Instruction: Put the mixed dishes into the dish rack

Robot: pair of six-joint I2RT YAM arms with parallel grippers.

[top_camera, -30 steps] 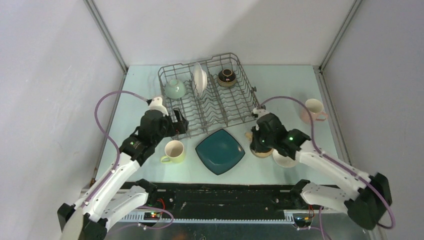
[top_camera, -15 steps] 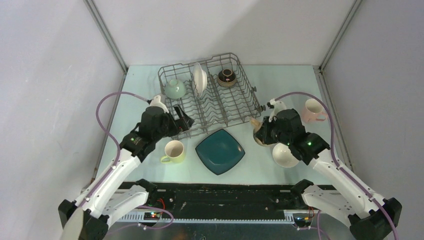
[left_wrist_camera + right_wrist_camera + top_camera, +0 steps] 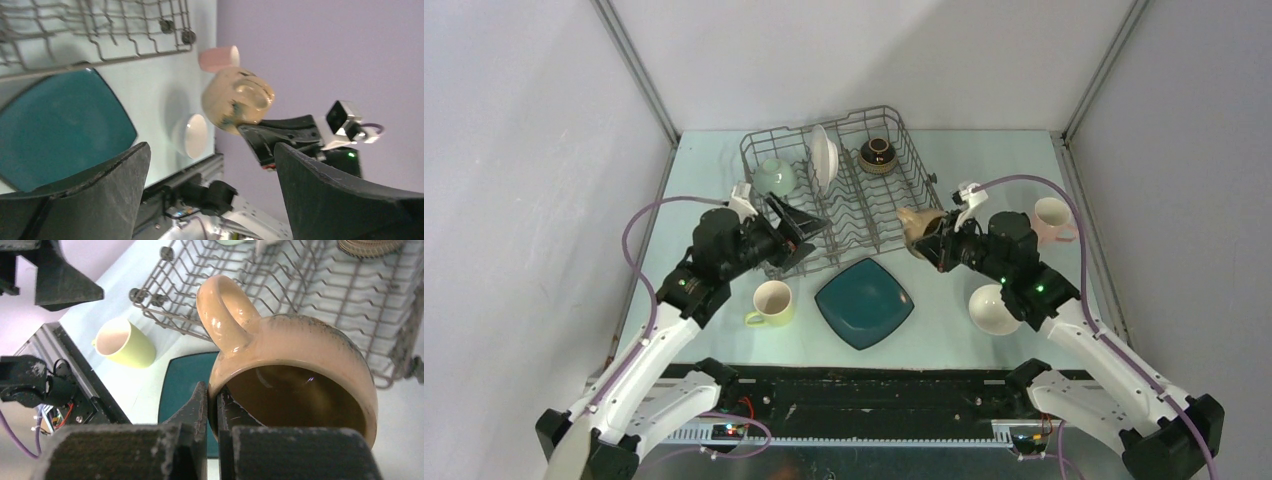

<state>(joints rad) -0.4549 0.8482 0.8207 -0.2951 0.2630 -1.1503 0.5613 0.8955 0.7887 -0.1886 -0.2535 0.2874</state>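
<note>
I need to grab the tan mug's handle [image 3: 907,217] with my left gripper next, so that the mug can go into the dish rack [image 3: 849,215].
My right gripper [image 3: 936,245] is shut on the rim of the tan mug [image 3: 919,225] and holds it in the air beside the near right corner of the grey wire dish rack [image 3: 849,215]. In the right wrist view one finger is inside the tan mug [image 3: 295,365] and one outside. My left gripper [image 3: 799,232] is open and empty over the rack's near left edge. The yellow mug [image 3: 772,302], teal square plate [image 3: 864,300], white bowl [image 3: 994,310] and pink mug [image 3: 1052,220] are on the table. The rack holds a pale green bowl [image 3: 774,177], a white plate [image 3: 824,158] and a brown bowl [image 3: 877,153].
The rack's near rows of tines [image 3: 320,295] hold nothing. Grey walls close in the table on three sides. The arm bases and a black rail [image 3: 874,385] run along the near edge.
My right gripper has lifted the tan mug off the table and carried it up and left toward the rack. My left gripper has risen and turned toward the right over the rack's edge.
</note>
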